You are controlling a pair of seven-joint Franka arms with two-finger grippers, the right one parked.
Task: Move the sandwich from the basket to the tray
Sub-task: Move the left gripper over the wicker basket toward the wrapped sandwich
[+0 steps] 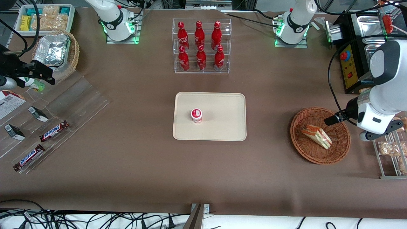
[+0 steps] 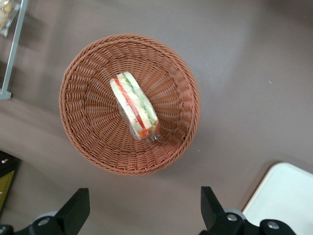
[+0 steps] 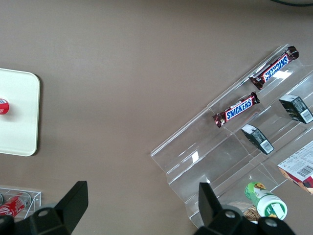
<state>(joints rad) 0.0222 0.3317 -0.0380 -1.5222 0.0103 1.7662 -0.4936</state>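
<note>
The wrapped sandwich is long but narrow across its layers, so I need to grab it by its outer bread slices with my left gripper next.
The sandwich (image 1: 317, 136) (image 2: 135, 105), a wrapped wedge with red and green filling, lies inside the round reddish-brown basket (image 1: 319, 157) (image 2: 88, 147) toward the working arm's end of the table. My left gripper (image 1: 333, 120) (image 2: 144, 215) hangs open well above the basket's rim, with nothing between its fingers and brown table under them. The cream tray (image 1: 222, 127) (image 2: 286, 196) lies flat at the table's middle. A small red-and-white cup (image 1: 196, 115) stands on it.
A clear rack of red bottles (image 1: 201, 46) stands farther from the front camera than the tray. A metal snack rack (image 1: 392, 152) and a black control box (image 1: 354, 63) flank the basket. Candy bars on a clear stand (image 1: 54, 130) lie toward the parked arm's end.
</note>
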